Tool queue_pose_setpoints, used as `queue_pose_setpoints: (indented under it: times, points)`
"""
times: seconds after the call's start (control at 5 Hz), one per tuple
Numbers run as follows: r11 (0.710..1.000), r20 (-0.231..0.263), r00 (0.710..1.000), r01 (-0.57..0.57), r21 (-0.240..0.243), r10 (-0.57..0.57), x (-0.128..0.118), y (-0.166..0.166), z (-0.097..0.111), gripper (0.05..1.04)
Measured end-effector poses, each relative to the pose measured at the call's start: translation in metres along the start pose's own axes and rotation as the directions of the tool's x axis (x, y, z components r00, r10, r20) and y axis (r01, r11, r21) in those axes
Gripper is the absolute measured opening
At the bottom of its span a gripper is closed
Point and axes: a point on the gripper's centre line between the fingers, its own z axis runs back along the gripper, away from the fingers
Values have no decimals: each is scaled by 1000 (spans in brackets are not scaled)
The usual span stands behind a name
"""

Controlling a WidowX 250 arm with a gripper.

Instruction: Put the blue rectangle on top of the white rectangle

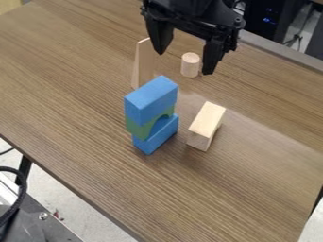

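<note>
My gripper grabs the long sides of the blue rectangle (150, 99) next, to put it on the white rectangle.
The black gripper (185, 60) is open over the far part of the table, behind and above the blocks, with nothing held. A blue rectangle (150, 99) tops a small stack; under it is a green arch (142, 130), and another blue block (156, 137) forms the base. To the right of the stack, apart from it, the white rectangle, a pale wood block (208, 120), lies on the table.
A pale cylinder (190, 65) stands behind the stack, near the right finger. A thin, pale upright piece (144, 64) is at the stack's back left. The wooden table (82, 99) has its near edge running diagonally at lower left.
</note>
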Motion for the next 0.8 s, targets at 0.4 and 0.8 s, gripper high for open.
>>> queue_pose_setpoints:
  times: [0.4, 0.8]
  points:
    - [1000, -39, 999, 5, 9, -5, -8, 5, -10, 999]
    - [1000, -62, 998, 12, 4, -12, -13, 18, -19, 1000]
